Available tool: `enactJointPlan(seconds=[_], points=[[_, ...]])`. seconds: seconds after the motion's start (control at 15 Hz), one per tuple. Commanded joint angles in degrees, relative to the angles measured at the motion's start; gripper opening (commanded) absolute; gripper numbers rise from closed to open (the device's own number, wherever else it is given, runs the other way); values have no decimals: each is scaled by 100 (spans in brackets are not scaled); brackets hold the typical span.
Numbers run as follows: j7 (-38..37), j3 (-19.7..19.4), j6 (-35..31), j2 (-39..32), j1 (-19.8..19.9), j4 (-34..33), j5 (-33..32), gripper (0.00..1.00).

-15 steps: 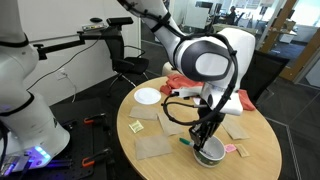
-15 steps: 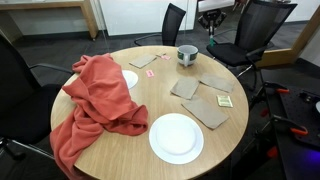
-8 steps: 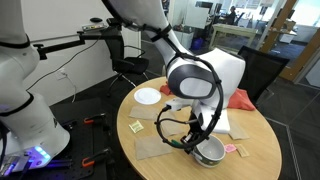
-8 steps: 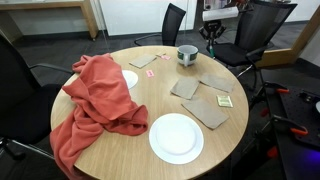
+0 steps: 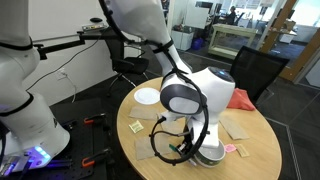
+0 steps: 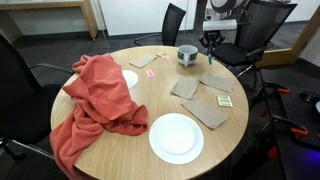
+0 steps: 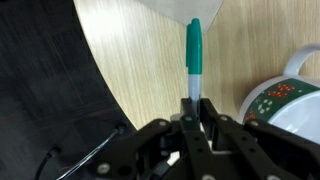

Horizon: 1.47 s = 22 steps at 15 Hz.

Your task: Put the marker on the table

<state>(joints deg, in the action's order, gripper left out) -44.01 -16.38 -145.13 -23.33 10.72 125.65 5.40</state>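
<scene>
My gripper lowers the marker (image 7: 193, 55) onto the tan table, before releasing it. The marker hangs above, beside the mug, and would drop if I opened now.
In the wrist view my gripper (image 7: 195, 108) is shut on the marker (image 7: 193, 55), a slim stick with a green cap that points away from the jaws over the tan table (image 7: 140, 60). The small white mug (image 7: 292, 98) with a green pattern sits just to the right of the jaws. In both exterior views the gripper (image 5: 183, 150) (image 6: 212, 42) hangs low over the round table (image 5: 150, 165) (image 6: 120, 150), beside the mug (image 5: 210, 153) (image 6: 187, 54). I can make out the marker's green cap in both those views.
A red cloth (image 6: 95, 95) drapes over one side of the table. A white plate (image 6: 176, 137), brown paper squares (image 6: 205, 95), a smaller plate (image 5: 147, 96), a yellow bit (image 5: 135, 126) and a pink bit (image 5: 231, 148) lie on it. The table edge is close to the gripper.
The arm has come lower beside the mug. The marker stays in the jaws.
</scene>
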Motion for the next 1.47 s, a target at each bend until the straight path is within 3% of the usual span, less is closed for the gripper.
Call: enactJointPlan(seconds=[0.0,0.87,0.93,1.0,1.4], points=[[-92,-80,-484,-55,-53,246,179,3],[-156,-254,-932,-570,-66,540,725,3],[-201,-280,-939,-579,-112,532,705,39],[-242,-292,-942,-582,-146,512,693,40],[-433,-329,-848,-250,-354,580,594,83]])
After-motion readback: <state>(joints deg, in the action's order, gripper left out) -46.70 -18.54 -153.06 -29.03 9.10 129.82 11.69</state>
